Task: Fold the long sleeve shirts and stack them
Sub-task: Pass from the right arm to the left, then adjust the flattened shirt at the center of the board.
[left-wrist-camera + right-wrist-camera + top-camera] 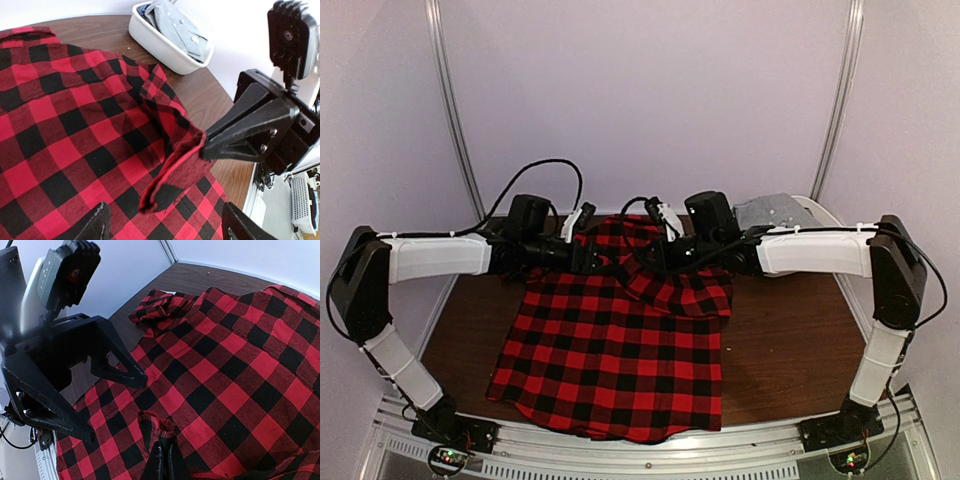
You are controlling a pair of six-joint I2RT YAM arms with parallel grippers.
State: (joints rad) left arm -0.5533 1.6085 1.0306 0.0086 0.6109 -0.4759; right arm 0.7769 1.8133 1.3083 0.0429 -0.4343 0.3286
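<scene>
The left gripper will grab the raised end of the shirt's sleeve next, so the right gripper is free to fold.
A red-and-black check long sleeve shirt [610, 350] lies spread on the brown table [790, 350]. It also fills the left wrist view [70, 125] and the right wrist view [235, 350]. My right gripper [163, 452] is shut on a pinched fold of the shirt and holds it a little above the rest of the cloth. It shows in the left wrist view [235, 142] with the raised fold [175, 170]. My left gripper [165, 225] is open, its fingers either side of that fold and not touching it. Both grippers meet over the shirt's upper middle [630, 258].
A white bin [150, 37] holding a grey shirt [175, 22] stands at the table's back right corner, also in the top view [775, 212]. Bare brown table lies to the left and right of the shirt. White walls enclose the back and sides.
</scene>
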